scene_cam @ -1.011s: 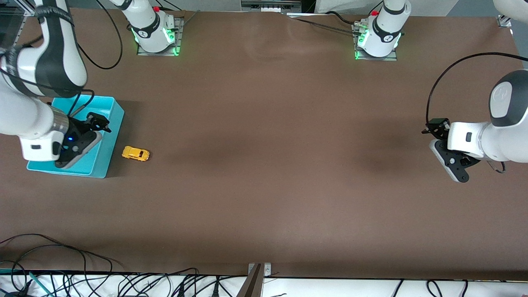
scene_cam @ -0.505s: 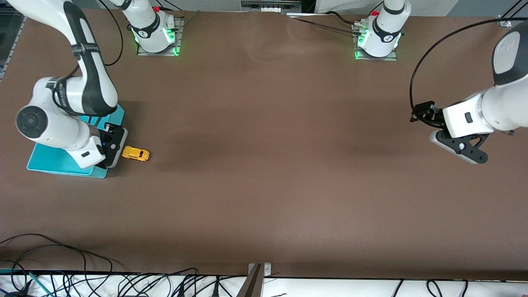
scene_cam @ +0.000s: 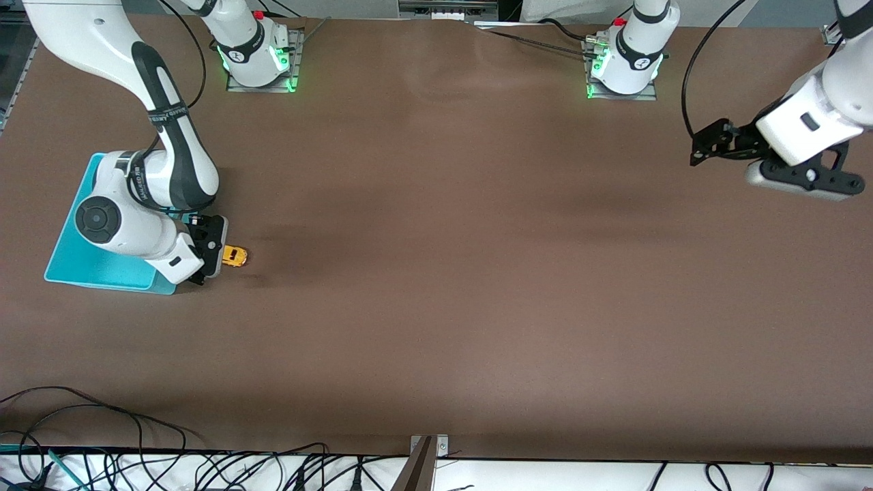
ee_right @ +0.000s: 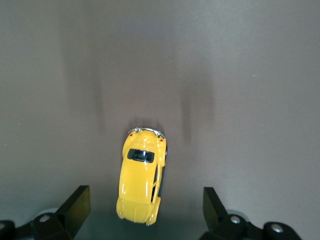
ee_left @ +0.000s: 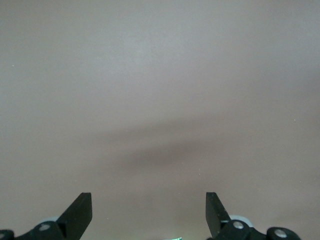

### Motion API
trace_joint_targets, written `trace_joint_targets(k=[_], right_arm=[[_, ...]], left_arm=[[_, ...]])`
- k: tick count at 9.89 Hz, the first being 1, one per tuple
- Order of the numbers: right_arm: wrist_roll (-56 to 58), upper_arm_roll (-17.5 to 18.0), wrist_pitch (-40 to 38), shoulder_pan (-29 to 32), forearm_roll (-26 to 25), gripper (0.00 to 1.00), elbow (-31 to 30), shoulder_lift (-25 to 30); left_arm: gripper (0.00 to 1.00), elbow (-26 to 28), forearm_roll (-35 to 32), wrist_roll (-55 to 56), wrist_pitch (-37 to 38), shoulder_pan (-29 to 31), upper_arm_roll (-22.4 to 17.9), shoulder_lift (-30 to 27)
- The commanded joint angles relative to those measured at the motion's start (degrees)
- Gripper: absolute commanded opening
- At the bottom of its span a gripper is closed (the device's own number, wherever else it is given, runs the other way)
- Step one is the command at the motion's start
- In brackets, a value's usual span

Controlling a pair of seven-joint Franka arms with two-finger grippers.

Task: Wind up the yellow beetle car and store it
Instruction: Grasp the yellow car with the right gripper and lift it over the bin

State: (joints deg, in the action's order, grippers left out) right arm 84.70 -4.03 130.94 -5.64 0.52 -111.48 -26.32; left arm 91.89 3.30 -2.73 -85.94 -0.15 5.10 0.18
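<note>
My right gripper will grab the yellow beetle car (scene_cam: 236,256) next, taking it by its door sides so that the car can be stored in the teal tray (scene_cam: 82,262).
The yellow beetle car (scene_cam: 236,256) stands on the brown table beside the teal tray (scene_cam: 82,262), toward the right arm's end. My right gripper (scene_cam: 213,249) hangs low over the car's tray-side end and hides part of it. In the right wrist view the car (ee_right: 141,175) lies lengthwise, one end reaching in between the wide-apart black fingers (ee_right: 77,202) of the open right gripper (ee_right: 145,205), touching neither. My left gripper (scene_cam: 801,179) is up over bare table at the left arm's end. The left wrist view shows that gripper (ee_left: 148,212) open, with only tabletop below.
The tray's inside is mostly covered by the right arm. Both arm bases (scene_cam: 258,65) stand along the edge farthest from the front camera. Cables (scene_cam: 102,436) trail along the table's nearest edge. Brown tabletop (scene_cam: 436,273) spreads between the two arms.
The right gripper has swung from above the tray out to the car and now covers its tray-side end. The left arm has lifted and drawn back toward its base. The car has not moved.
</note>
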Motion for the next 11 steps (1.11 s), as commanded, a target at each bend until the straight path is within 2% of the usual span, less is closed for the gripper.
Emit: trace_joint_targets(k=[1, 4, 5, 7, 11], right_arm=[[1.87, 0.17, 3.52, 0.27, 0.45, 1.00, -2.59, -0.22], [2.05, 0.17, 7.22, 0.80, 0.45, 1.00, -4.79, -1.01], [2.22, 0.17, 7.49, 1.06, 0.45, 0.97, -4.79, -1.71], [6.06, 0.17, 7.66, 1.33, 0.45, 0.00, -4.71, -1.71], [5.39, 0.17, 6.88, 1.24, 0.54, 0.00, -4.71, -0.31]], left_arm=[[1.00, 4.08, 1.10, 1.58, -2.22, -1.43, -1.14, -2.82], [1.00, 4.79, 0.48, 2.72, -1.78, -1.25, -0.18, -3.26], [1.00, 3.92, 0.13, 3.42, -0.56, -1.34, -0.17, -2.30], [1.00, 3.04, 0.13, 3.52, -0.29, -1.43, 0.00, -1.59], [1.00, 1.28, 0.04, 3.25, -0.28, -1.25, -0.17, -0.45]])
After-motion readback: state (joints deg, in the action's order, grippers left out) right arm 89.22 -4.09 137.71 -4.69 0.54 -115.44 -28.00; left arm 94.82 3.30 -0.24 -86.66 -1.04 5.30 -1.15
